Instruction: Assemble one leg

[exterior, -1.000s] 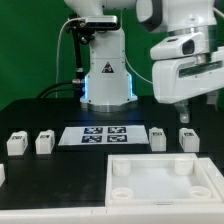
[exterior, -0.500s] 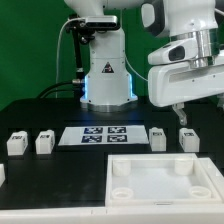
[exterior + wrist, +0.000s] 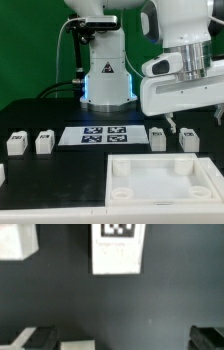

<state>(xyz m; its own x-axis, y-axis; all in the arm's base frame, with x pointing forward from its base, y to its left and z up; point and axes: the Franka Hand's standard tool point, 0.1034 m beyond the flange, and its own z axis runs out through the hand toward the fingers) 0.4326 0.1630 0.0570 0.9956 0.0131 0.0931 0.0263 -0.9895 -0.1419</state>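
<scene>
The leg has to fit into the white tray-like piece, so my gripper needs to take hold of the leg by its tagged body (image 3: pixel 189 141) (image 3: pixel 117 246) next.
Several white legs stand on the black table in the exterior view: two at its left (image 3: pixel 16 143) (image 3: pixel 44 143) and two at its right (image 3: pixel 157 138) (image 3: pixel 189 139). My gripper (image 3: pixel 194 121) hangs open and empty just above the rightmost leg, not touching it. In the wrist view a leg with its tag up (image 3: pixel 118 249) lies ahead of the open gripper (image 3: pixel 122 339), well apart from both dark fingers (image 3: pixel 35 337). Another white block (image 3: pixel 18 241) shows beside it.
The marker board (image 3: pixel 103 135) lies between the two pairs of legs. The large white tray-like piece with round sockets (image 3: pixel 150 160) fills the near right. A white piece (image 3: pixel 2 175) shows at the left edge. A white edge (image 3: pixel 78 345) shows near one finger.
The hand has swung from tilted to level and come down and towards the exterior view's left, over the rightmost leg. The legs have not moved.
</scene>
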